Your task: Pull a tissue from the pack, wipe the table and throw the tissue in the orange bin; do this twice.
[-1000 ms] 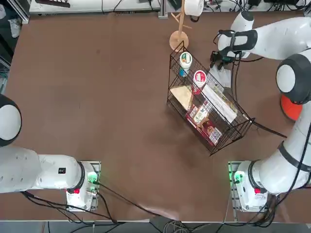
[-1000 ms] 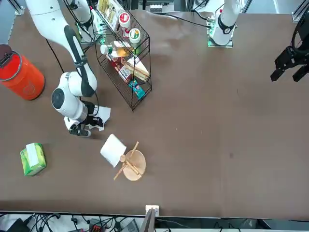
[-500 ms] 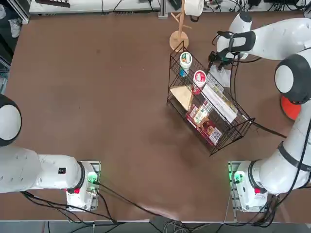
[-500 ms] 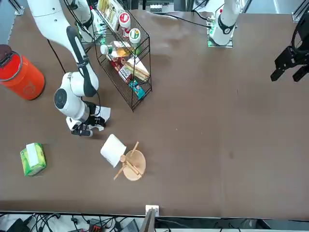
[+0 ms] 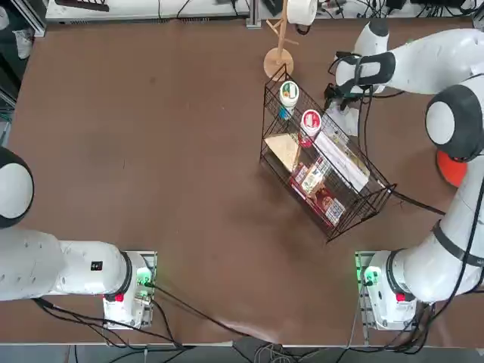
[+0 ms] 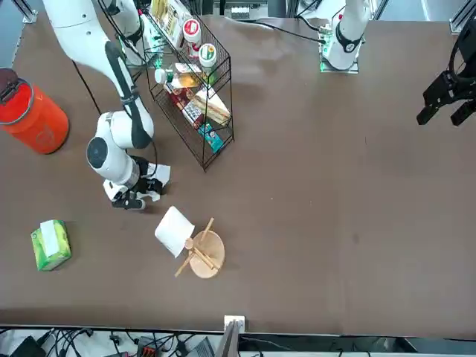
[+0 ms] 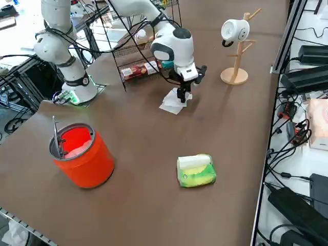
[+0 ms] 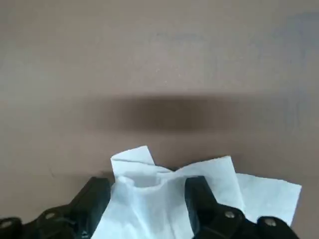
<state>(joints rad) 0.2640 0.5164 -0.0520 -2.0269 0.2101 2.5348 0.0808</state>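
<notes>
The tissue's crumpled middle bunches up while its corners lie spread on the table, so my right gripper should pinch the tissue by its middle next.
A crumpled white tissue (image 8: 159, 204) lies on the dark-brown table (image 5: 151, 151) beside the wire rack's far end. My right gripper (image 8: 147, 191) stands straight down over it, open, one black finger (image 8: 94, 195) on each side of the tissue. The same gripper (image 7: 181, 96) and tissue (image 7: 172, 104) show in the right side view, and again in the front view as gripper (image 6: 134, 199) and tissue (image 6: 159, 175). The green pack (image 7: 195, 170) lies apart, near the table's far right corner. The orange bin (image 7: 82, 155) stands at the right edge with something pale inside.
A black wire rack (image 5: 321, 162) full of groceries stands just left of the gripper. A wooden stand with a white mug (image 7: 236, 51) rises close by toward the far edge. A cable (image 5: 412, 198) runs behind the rack.
The right gripper has shifted slightly downward over the tissue. The tissue stays on the table.
</notes>
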